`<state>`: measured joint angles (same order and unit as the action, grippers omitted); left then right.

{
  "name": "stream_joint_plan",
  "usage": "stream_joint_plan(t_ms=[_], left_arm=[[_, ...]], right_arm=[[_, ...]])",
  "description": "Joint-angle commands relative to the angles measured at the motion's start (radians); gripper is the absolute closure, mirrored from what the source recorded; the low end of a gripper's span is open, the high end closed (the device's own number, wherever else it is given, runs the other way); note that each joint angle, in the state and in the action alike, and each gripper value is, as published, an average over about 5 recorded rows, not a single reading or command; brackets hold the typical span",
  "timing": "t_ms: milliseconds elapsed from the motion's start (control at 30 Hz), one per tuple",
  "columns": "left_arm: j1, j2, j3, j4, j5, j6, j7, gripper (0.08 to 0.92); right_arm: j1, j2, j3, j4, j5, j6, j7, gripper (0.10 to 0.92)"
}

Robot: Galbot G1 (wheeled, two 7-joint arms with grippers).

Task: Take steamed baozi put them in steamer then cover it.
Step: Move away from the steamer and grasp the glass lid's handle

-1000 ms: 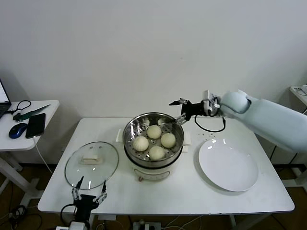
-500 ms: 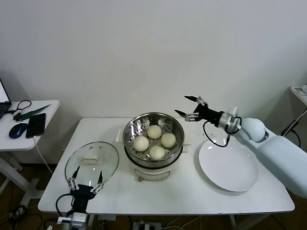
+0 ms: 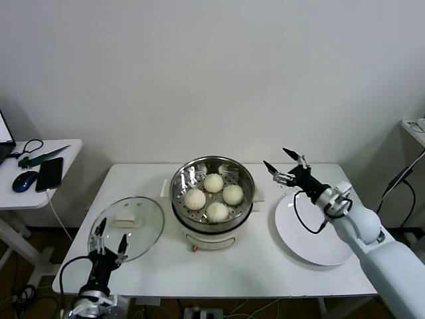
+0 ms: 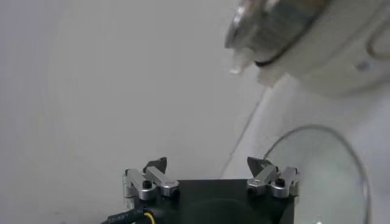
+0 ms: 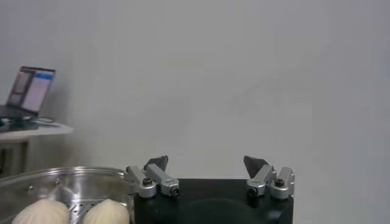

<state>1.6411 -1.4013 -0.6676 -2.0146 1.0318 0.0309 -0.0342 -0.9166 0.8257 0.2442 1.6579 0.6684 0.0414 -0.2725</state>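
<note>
My left gripper should next grab the glass lid by its white handle (image 3: 125,220) to cover the steamer.
Several off-white steamed baozi (image 3: 213,182) lie in the shiny steamer (image 3: 180,178) at the table's middle; two of the baozi (image 5: 41,213) show inside the steamer's rim (image 5: 61,176) in the right wrist view. The glass lid (image 3: 136,232) lies flat on the table, left of the steamer. My left gripper (image 3: 111,236) (image 4: 207,162) is open and empty at the lid's near edge; the lid (image 4: 323,176) and the steamer (image 4: 286,30) lie beyond it. My right gripper (image 3: 276,158) (image 5: 207,159) is open and empty, in the air to the right of the steamer, above the plate's far edge.
A flat white plate (image 3: 319,236) lies right of the steamer, under my right forearm. A small side table (image 3: 63,147) on the left holds a phone (image 3: 50,173) and a mouse (image 3: 25,181). A laptop (image 5: 31,88) shows far off. The wall stands close behind.
My right gripper has drawn back from the steamer's rim to the right and down toward the plate, still open. My left gripper has come up to the lid's near edge.
</note>
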Motion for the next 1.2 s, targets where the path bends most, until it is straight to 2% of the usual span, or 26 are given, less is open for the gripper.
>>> stream_joint_plan(t_ms=[33, 233, 467, 1200], left_arm=[[-0.059, 0.084, 0.022, 0.088, 0.528, 0.038, 0.03, 0.177], [-0.153, 0.089, 0.044, 0.234, 0.522, 0.032, 0.023, 0.177], [-0.296, 0.082, 0.06, 0.408, 0.505, 0.001, -0.072, 0.177], [-0.48, 0.067, 0.061, 0.653, 0.487, -0.012, -0.096, 0.177]], right_arm=[[-0.337, 0.146, 0.308, 0.101, -0.068, -0.072, 0.056, 0.203], [-0.422, 0.185, 0.358, 0.094, -0.099, -0.07, 0.043, 0.203], [-0.456, 0.208, 0.369, 0.057, -0.147, -0.049, 0.015, 0.203], [-0.426, 0.225, 0.364, 0.007, -0.193, -0.025, 0.006, 0.203]])
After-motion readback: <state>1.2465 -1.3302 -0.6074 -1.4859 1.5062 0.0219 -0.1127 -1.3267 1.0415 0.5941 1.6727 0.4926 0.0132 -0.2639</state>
